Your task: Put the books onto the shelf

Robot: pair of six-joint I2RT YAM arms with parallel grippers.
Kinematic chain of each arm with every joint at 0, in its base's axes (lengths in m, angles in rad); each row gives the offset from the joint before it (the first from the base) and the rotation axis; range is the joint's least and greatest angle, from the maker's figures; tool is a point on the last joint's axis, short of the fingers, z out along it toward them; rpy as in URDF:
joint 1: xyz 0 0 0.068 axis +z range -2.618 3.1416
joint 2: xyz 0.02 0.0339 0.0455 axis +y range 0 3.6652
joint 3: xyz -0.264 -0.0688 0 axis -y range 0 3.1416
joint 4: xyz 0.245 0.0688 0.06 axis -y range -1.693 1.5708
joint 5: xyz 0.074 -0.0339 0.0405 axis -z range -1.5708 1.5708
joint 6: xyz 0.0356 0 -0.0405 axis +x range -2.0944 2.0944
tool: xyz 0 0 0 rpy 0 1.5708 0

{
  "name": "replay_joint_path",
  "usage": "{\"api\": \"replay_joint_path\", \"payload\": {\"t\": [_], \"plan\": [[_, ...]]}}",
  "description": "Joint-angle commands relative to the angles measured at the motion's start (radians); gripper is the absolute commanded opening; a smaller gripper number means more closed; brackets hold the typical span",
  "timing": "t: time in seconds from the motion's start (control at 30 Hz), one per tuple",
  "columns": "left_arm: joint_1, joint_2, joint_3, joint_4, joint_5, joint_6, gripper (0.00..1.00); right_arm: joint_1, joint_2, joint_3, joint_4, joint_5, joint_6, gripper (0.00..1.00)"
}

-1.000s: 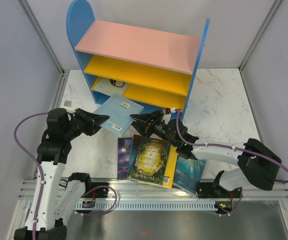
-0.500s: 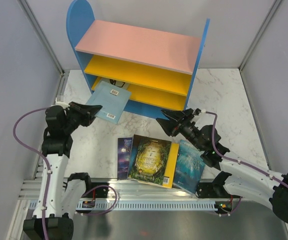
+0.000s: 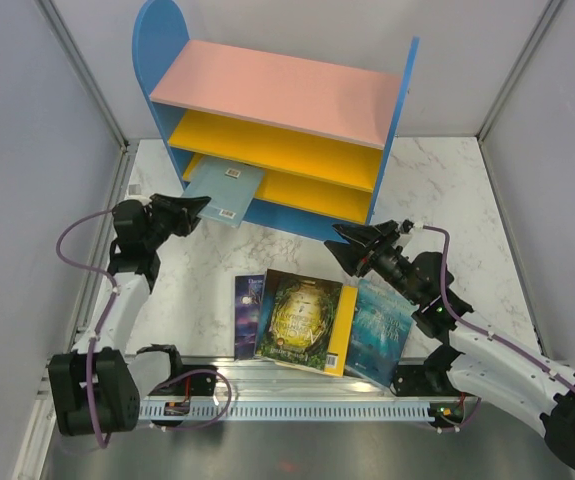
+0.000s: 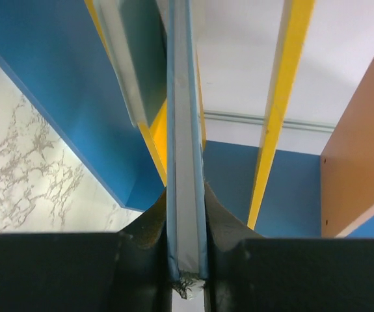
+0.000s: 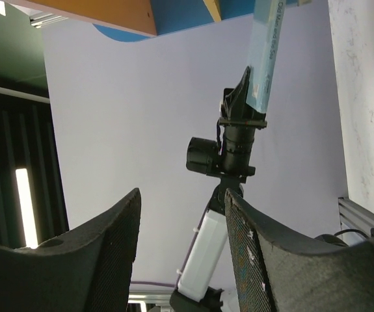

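Observation:
I need to keep holding the light blue book with my left gripper and should move it about 9 cm outward and about 2 cm to the right, deeper into the shelf, before letting go. Its near edge (image 3: 225, 219) sticks out past the lower yellow board's front edge.
My left gripper (image 3: 197, 207) is shut on the near edge of a light blue book (image 3: 225, 188). The book's far end reaches into the compartment between the two yellow boards of the shelf (image 3: 277, 92), above the lower yellow board. In the left wrist view the book's edge (image 4: 187, 130) runs straight out from between the jaws of the left gripper (image 4: 187, 218), between blue panel and yellow boards. My right gripper (image 3: 336, 241) stands open and empty by the shelf's right front corner. Its wrist view shows the right gripper (image 5: 181, 195) with the left arm's white link and the far wall between the fingers. On the table lie a dark fantasy book (image 3: 298, 318), a teal ocean book (image 3: 378, 332) and a dark purple one (image 3: 248, 313).
A yellow book (image 3: 342, 335) pokes out from under the fantasy book. A grey-green flat thing (image 4: 133, 58) lies inside the shelf under the held book. Grey walls close in both sides. An aluminium rail (image 3: 297, 400) runs along the near edge.
The left gripper has carried the light blue book down and away from me, into the shelf's opening between the two yellow boards. The right gripper has left that book, drawn back to the right and opened.

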Motion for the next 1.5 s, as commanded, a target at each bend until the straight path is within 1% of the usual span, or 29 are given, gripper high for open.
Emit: {"api": "replay_joint_path", "payload": {"t": [0.0, 0.23, 0.33, 0.47, 0.53, 0.57, 0.6, 0.63, 0.67, 0.73, 0.77, 0.8, 0.83, 0.93, 1.0, 1.07, 1.1, 1.13, 1.17, 1.23, 1.27, 1.33, 1.47], "plan": [[0.007, 0.095, 0.08, 0.243, 0.032, -0.052, 0.02, -0.016, -0.013, -0.012, 0.001, -0.045, -0.004, 0.58], [-0.007, 0.229, 0.192, 0.25, -0.003, -0.052, 0.02, -0.051, -0.004, -0.033, 0.031, -0.074, 0.013, 0.56], [-0.022, 0.284, 0.235, 0.214, -0.023, -0.054, 0.02, -0.068, 0.009, -0.041, 0.063, -0.088, 0.024, 0.55], [-0.05, 0.385, 0.298, 0.135, -0.034, -0.046, 0.07, -0.091, 0.035, -0.041, 0.083, -0.103, 0.027, 0.53], [-0.073, 0.413, 0.319, 0.099, -0.06, -0.035, 0.08, -0.097, 0.044, -0.043, 0.1, -0.112, 0.028, 0.52], [-0.073, 0.421, 0.32, 0.096, -0.072, -0.038, 0.1, -0.099, 0.056, -0.041, 0.105, -0.115, 0.033, 0.52], [-0.103, 0.437, 0.321, 0.084, -0.083, -0.047, 0.12, -0.108, 0.061, -0.041, 0.111, -0.118, 0.033, 0.51], [-0.108, 0.447, 0.335, 0.064, -0.101, -0.054, 0.14, -0.105, 0.064, -0.04, 0.117, -0.123, 0.036, 0.51], [-0.111, 0.456, 0.347, 0.041, -0.104, -0.06, 0.25, -0.112, 0.073, -0.038, 0.123, -0.131, 0.036, 0.51], [-0.117, 0.497, 0.407, -0.065, -0.103, -0.051, 0.4, -0.119, 0.081, -0.032, 0.125, -0.141, 0.034, 0.5], [-0.119, 0.517, 0.433, -0.109, -0.101, -0.04, 0.58, -0.123, 0.088, -0.032, 0.131, -0.147, 0.034, 0.5], [-0.119, 0.534, 0.463, -0.234, -0.097, -0.008, 0.61, -0.128, 0.093, -0.03, 0.134, -0.152, 0.034, 0.5], [-0.119, 0.562, 0.52, -0.284, -0.094, 0.009, 0.62, -0.129, 0.099, -0.029, 0.142, -0.157, 0.034, 0.5], [-0.114, 0.556, 0.557, -0.385, -0.112, 0.058, 0.65, -0.139, 0.115, -0.026, 0.152, -0.171, 0.036, 0.5], [-0.101, 0.537, 0.557, -0.407, -0.12, 0.071, 0.77, -0.143, 0.128, -0.024, 0.159, -0.181, 0.034, 0.5], [-0.088, 0.519, 0.579, -0.464, -0.109, 0.103, 0.88, -0.145, 0.138, -0.024, 0.165, -0.183, 0.037, 0.5], [-0.087, 0.516, 0.608, -0.496, -0.103, 0.116, 0.88, -0.145, 0.142, -0.023, 0.166, -0.189, 0.036, 0.5], [-0.058, 0.514, 0.625, -0.569, -0.109, 0.135, 0.88, -0.146, 0.15, -0.021, 0.168, -0.19, 0.031, 0.5], [-0.053, 0.511, 0.646, -0.614, -0.118, 0.153, 0.89, -0.146, 0.153, -0.021, 0.169, -0.194, 0.031, 0.5], [-0.045, 0.507, 0.695, -0.68, -0.164, 0.213, 0.89, -0.146, 0.161, -0.021, 0.166, -0.2, 0.024, 0.5], [-0.041, 0.505, 0.709, -0.75, -0.182, 0.23, 0.89, -0.145, 0.168, -0.021, 0.168, -0.201, 0.019, 0.49], [-0.026, 0.491, 0.72, -0.789, -0.208, 0.264, 0.89, -0.145, 0.182, -0.018, 0.168, -0.21, 0.011, 0.49], [0.019, 0.45, 0.708, -0.815, -0.195, 0.307, 0.9, -0.145, 0.225, 0.026, 0.131, -0.236, -0.045, 0.49]]}}
